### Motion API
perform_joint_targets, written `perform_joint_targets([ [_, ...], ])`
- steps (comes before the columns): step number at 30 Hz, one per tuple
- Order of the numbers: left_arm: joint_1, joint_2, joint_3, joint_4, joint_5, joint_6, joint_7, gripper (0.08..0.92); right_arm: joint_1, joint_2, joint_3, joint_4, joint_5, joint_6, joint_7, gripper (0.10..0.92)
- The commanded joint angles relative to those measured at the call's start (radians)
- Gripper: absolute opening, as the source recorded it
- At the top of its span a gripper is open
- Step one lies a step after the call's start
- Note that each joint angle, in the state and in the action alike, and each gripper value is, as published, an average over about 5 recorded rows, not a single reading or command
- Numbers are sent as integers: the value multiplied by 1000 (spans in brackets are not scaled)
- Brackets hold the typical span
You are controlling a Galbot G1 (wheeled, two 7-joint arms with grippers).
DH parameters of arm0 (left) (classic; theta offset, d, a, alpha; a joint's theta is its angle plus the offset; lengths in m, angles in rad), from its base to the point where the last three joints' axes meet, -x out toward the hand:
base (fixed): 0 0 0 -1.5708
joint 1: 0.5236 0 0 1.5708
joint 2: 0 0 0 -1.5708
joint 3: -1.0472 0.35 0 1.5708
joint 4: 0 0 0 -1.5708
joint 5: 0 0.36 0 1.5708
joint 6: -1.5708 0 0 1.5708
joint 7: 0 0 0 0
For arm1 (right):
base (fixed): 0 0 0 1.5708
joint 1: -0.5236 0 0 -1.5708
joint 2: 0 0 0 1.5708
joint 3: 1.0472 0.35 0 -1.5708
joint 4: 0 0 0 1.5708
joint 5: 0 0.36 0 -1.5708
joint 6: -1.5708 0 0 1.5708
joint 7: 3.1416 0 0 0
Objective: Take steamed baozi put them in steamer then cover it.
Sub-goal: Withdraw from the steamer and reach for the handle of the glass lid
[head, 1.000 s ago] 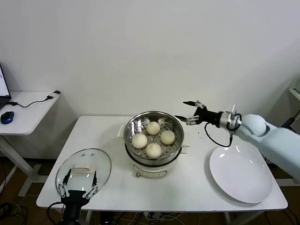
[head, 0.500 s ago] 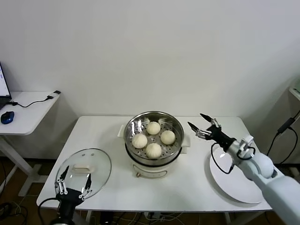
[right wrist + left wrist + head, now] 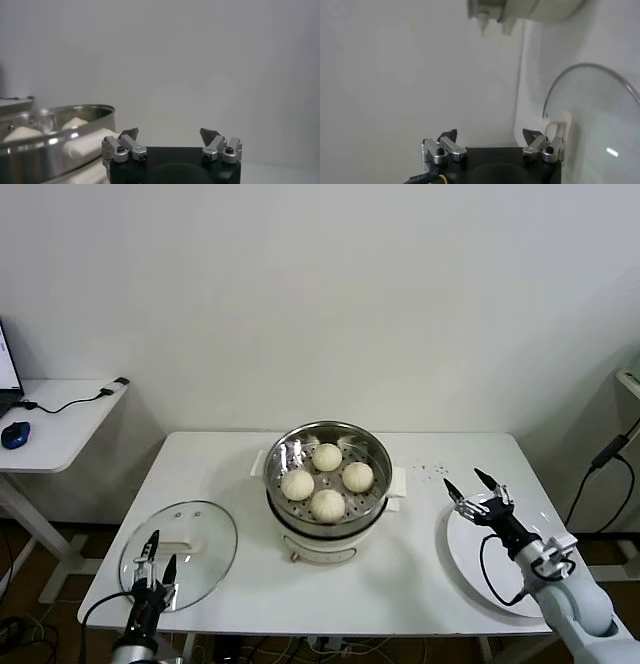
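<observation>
The steamer with the baozi inside needs to be covered next. My left gripper should grab the glass lid by its cream handle [image 3: 177, 544] to do that.
Several cream-white baozi [image 3: 327, 478] sit inside the shiny steel steamer [image 3: 300, 436] on its cream pot base at the table's middle; a baozi [image 3: 74, 122] and the steamer rim [image 3: 60, 136] also show in the right wrist view. The cover [image 3: 205, 529], a clear glass lid with a cream handle, lies flat at the front left. My left gripper [image 3: 158, 560] hovers open at the cover's near edge, empty; in its wrist view the cover [image 3: 595, 120] lies just beside the left gripper [image 3: 490, 136]. My right gripper [image 3: 478, 489] stands open and empty right of the steamer, above the plate's edge.
A flat white plate [image 3: 512, 569] lies at the front right under my right arm. The pot base [image 3: 540, 9] shows far off in the left wrist view. A side desk with a mouse [image 3: 14, 434] stands to the left, beyond the table.
My right arm has drawn back from beside the steamer's rim, moving right and toward the front, over the plate. My left gripper has turned and shifted slightly at the cover's near edge.
</observation>
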Motion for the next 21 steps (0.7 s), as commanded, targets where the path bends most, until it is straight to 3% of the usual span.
perform_joint_targets([
  [1, -130, 14, -18, 261, 252, -10, -122, 823, -100, 81, 109, -13, -100, 0, 10, 823],
  [21, -288, 55, 3, 369, 230, 30, -91, 823, -121, 120, 134, -40, -158, 28, 5, 823],
])
